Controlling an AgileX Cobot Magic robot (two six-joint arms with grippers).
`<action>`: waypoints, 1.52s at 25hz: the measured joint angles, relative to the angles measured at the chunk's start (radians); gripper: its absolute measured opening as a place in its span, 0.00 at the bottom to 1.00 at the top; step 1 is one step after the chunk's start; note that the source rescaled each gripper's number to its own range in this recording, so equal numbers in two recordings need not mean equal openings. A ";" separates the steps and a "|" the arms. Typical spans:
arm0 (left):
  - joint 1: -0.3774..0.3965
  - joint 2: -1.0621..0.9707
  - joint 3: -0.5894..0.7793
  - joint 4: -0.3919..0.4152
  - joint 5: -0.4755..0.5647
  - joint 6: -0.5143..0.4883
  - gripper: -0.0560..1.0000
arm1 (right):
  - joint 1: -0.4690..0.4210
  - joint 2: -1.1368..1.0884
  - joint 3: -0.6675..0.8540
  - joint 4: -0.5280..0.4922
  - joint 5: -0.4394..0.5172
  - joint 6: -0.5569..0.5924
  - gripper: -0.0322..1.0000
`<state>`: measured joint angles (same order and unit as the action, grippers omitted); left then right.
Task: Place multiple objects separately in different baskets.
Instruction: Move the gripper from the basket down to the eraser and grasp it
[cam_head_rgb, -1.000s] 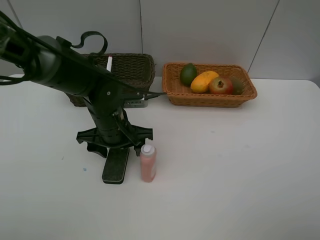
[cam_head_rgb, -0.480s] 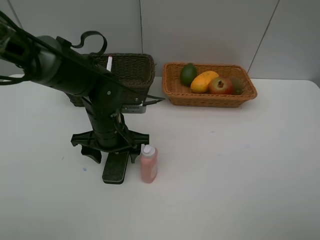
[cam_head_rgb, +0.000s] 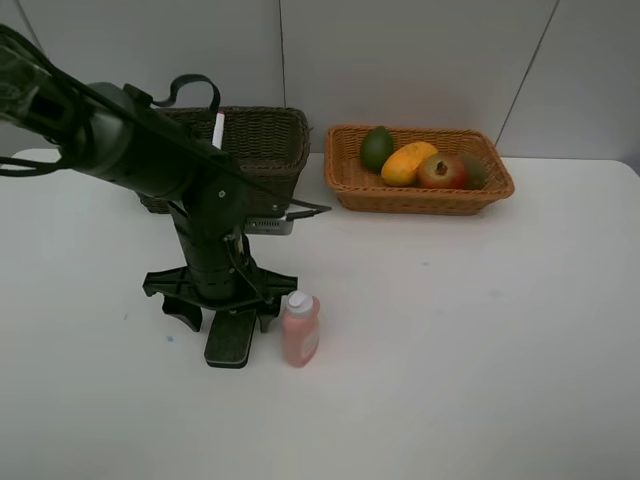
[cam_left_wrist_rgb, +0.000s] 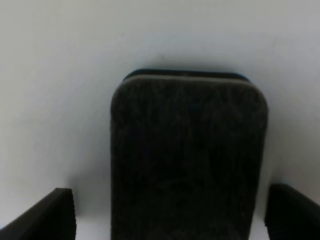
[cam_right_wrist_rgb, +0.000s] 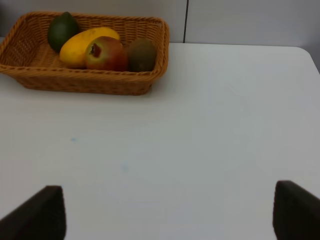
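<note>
My left gripper has its fingers on either side of the eraser pad, low by the white table, so it should close on the pad now.
The dark eraser pad (cam_head_rgb: 230, 342) lies flat on the white table. My left gripper (cam_head_rgb: 226, 310) is open and low over its far end, one finger on each side. In the left wrist view the pad (cam_left_wrist_rgb: 189, 155) fills the gap between the fingertips (cam_left_wrist_rgb: 50, 216) of my left gripper (cam_left_wrist_rgb: 170, 220). The small pink bottle (cam_head_rgb: 299, 328) stands just right of the pad. The white pink-tipped marker (cam_head_rgb: 218, 130) leans in the dark basket (cam_head_rgb: 265, 140). The orange basket (cam_head_rgb: 420, 198) holds avocado (cam_head_rgb: 377, 148), mango (cam_head_rgb: 410, 162), pomegranate (cam_head_rgb: 441, 171) and kiwi (cam_head_rgb: 472, 170). My right gripper (cam_right_wrist_rgb: 167, 212) is open and empty. The pump bottle is hidden.
My left arm (cam_head_rgb: 130, 150) crosses in front of the dark basket and hides part of it. The right wrist view shows the orange basket (cam_right_wrist_rgb: 85, 84) with the fruits far ahead across bare table. A wall stands behind both baskets.
My left gripper has dropped lower over the eraser pad and shifted slightly left. The pad and baskets stay put, but the bottle has turned and shifted slightly right.
</note>
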<state>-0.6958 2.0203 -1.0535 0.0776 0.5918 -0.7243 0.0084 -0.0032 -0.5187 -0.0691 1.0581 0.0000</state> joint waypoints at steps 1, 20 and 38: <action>0.000 0.000 0.000 0.000 -0.002 0.004 1.00 | 0.000 0.000 0.000 0.000 0.000 0.005 1.00; 0.008 0.000 0.000 -0.033 -0.021 0.043 0.98 | 0.000 0.000 0.000 0.000 0.000 0.000 1.00; 0.033 0.000 0.000 -0.093 -0.021 0.106 0.60 | 0.000 0.000 0.000 0.000 0.000 0.000 1.00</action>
<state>-0.6630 2.0202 -1.0535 -0.0158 0.5703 -0.6179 0.0084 -0.0032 -0.5187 -0.0691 1.0581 0.0000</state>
